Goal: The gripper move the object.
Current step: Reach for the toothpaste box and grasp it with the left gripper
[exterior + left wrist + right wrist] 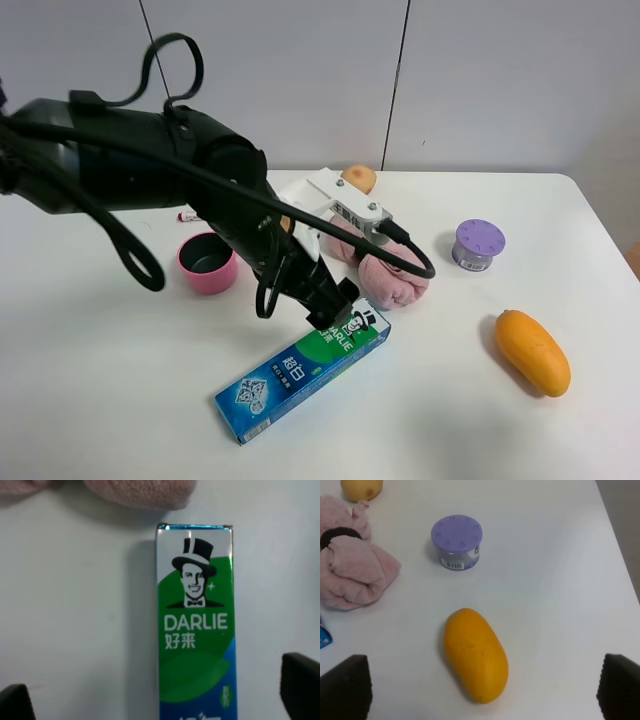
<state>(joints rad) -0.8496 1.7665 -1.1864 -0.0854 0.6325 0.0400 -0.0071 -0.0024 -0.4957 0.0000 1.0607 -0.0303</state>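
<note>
My left gripper should grab the carton by its middle where green meets blue (306, 361) to move it. That leaves the carton's top-hatted face (358, 322) free.
The blue-and-green DARLIE toothpaste carton (300, 370) lies flat on the white table, at an angle, near the front middle. My left gripper (335, 312) hangs low over the carton's far end, the one with the top-hatted face. In the left wrist view the carton (195, 630) lies lengthwise between the fingertips (300, 680), nearer to one of them. The left gripper (159, 694) is open and holds nothing. My right gripper (482, 687) is open and empty above a mango (475, 655). It is out of the exterior view.
A pink towel bundle (385, 272) lies just beyond the carton's far end. A pink cup (207, 263) and a red-capped marker (187, 216) are at the left. A purple-lidded jar (478, 244) and the mango (533, 352) are at the right. A potato (358, 178) is at the back.
</note>
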